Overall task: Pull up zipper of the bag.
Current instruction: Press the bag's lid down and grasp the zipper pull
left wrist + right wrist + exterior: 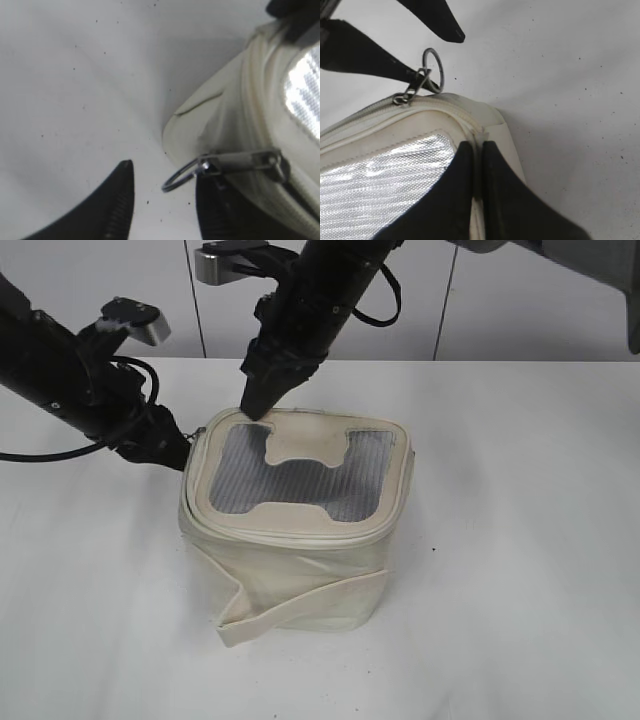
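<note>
I will move the slider along the bag's zipper next, so I will grab the zipper pull with my left gripper by its metal ring (177,177).
The cream bag (300,570) stands mid-table, its grey mesh window (290,475) facing up. The zipper (290,537) runs round the lid rim. One silver slider (240,162) sits at the back left corner, its ring pull (179,177) sticking out. My left gripper (165,172) is open, and the ring lies between its fingers, against the right one. My right gripper (477,147) comes down from behind, nearly closed, and pinches the lid's rim ridge beside the mesh; it also shows in the exterior view (256,403). The slider (405,96), the ring (433,70) and the left fingers also show in the right wrist view.
A loose cream strap (300,605) hangs across the bag's front and folds at the lower left. The white table (520,570) lies around the bag, with a pale panelled wall (500,300) behind. The two arms meet close together at the bag's back left corner.
</note>
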